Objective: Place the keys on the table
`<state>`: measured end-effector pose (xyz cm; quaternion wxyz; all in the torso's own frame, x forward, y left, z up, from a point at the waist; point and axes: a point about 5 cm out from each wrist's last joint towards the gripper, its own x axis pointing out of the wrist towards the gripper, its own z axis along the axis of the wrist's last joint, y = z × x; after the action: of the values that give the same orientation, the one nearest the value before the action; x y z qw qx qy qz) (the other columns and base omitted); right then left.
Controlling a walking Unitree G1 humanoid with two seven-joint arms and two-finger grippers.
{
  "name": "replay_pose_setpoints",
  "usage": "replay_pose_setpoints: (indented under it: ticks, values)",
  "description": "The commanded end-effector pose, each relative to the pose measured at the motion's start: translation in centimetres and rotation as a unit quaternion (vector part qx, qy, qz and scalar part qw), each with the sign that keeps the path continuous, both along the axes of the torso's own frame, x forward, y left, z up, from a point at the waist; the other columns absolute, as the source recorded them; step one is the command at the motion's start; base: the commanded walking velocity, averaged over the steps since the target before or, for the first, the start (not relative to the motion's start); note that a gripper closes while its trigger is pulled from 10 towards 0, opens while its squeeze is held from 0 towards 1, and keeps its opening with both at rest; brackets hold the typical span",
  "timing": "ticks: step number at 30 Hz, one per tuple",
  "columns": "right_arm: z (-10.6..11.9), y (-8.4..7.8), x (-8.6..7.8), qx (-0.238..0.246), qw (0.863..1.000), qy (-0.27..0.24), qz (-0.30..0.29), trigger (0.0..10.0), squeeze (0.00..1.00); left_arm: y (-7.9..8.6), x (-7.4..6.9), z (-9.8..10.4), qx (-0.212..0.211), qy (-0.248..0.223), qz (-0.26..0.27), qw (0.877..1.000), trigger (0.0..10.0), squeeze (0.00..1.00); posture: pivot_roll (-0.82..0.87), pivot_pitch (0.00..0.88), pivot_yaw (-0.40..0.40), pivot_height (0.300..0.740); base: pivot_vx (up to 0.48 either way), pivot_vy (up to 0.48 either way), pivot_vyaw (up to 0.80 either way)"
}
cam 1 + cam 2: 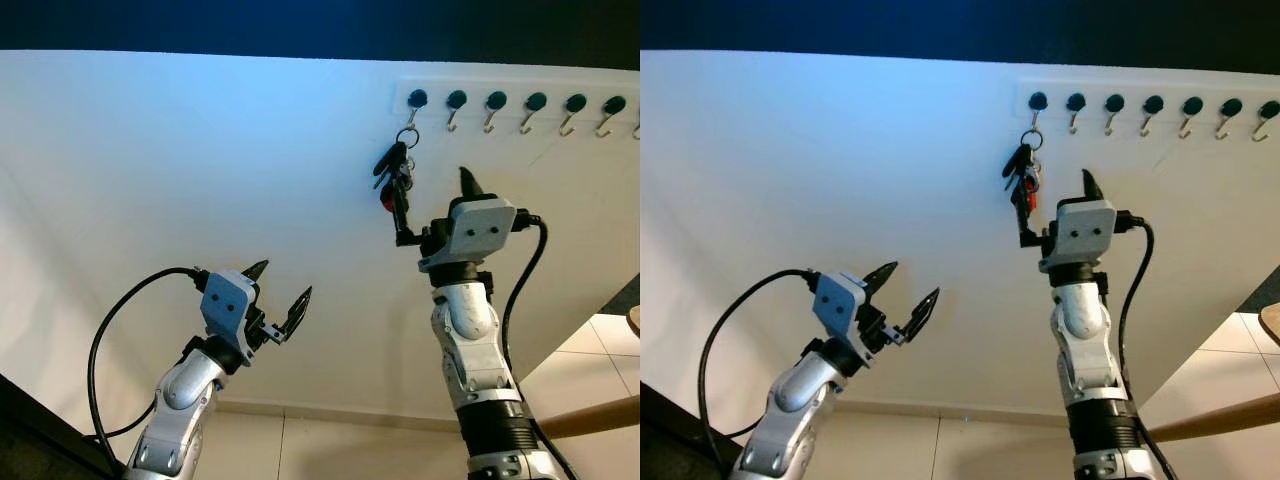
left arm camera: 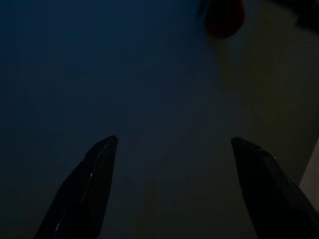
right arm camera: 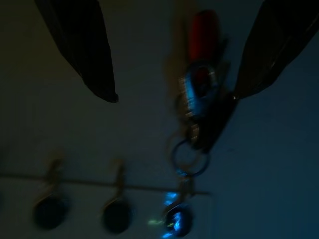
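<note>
The bunch of keys will be taken off for the table. My right gripper will next grab it by its metal clip (image 1: 407,138), and then I will free the keys from their hook (image 1: 412,118).
A bunch of keys (image 1: 395,175) with a red tag and black fobs hangs by its ring from the leftmost hook (image 1: 416,100) of a wall rack. My right gripper (image 1: 432,195) is raised to it and open. One finger touches the bunch's lower end, while the other points up, to the right of the keys. In the right wrist view the keys (image 3: 199,84) hang between the fingers, close against one fingertip (image 3: 239,87). My left gripper (image 1: 280,290) is open and holds nothing, lower and to the left in front of the bare wall.
A row of several bare hooks (image 1: 535,102) runs right of the keys on the white wall (image 1: 200,170). A wooden edge (image 1: 595,417) and tiled floor (image 1: 590,360) show at the lower right. A dark edge (image 1: 30,420) sits at the lower left.
</note>
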<state>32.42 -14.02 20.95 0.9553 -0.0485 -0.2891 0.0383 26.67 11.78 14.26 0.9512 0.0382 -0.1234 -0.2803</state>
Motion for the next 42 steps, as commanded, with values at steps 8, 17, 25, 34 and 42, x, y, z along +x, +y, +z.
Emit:
replay_pose_setpoints:
  ticks: [8,17,25,34,42]
  values:
    - [-0.2,0.5,0.9,-0.008,0.999,0.025,0.028,10.0,0.00,-1.4,-0.5,2.7,-0.077,-0.024,-0.053,0.995,10.0,0.00,0.02,0.048,-0.014,0.740,0.000,0.000,0.00]
    - [-0.1,0.2,1.6,-0.009,0.999,0.030,0.030,10.0,0.00,-2.5,-0.9,5.0,-0.120,-0.039,-0.111,0.986,10.0,0.00,0.02,0.050,-0.013,0.740,0.000,0.000,0.00]
    - [0.0,0.6,2.0,-0.004,0.998,0.029,0.053,7.6,0.00,-2.6,-1.0,5.7,-0.122,-0.044,-0.115,0.985,10.0,0.00,0.02,0.051,-0.013,0.740,0.000,0.000,0.00]
    - [0.2,0.8,2.1,0.000,0.998,0.020,0.067,0.0,0.00,-2.4,-0.9,5.9,-0.124,-0.045,-0.110,0.985,10.0,0.00,0.02,0.050,-0.016,0.740,0.000,0.000,0.00]
    - [0.2,0.7,2.1,0.003,0.998,0.017,0.068,0.0,0.00,-2.5,-0.9,6.0,-0.125,-0.046,-0.110,0.985,10.0,0.00,0.02,0.050,-0.015,0.740,0.000,0.000,0.00]
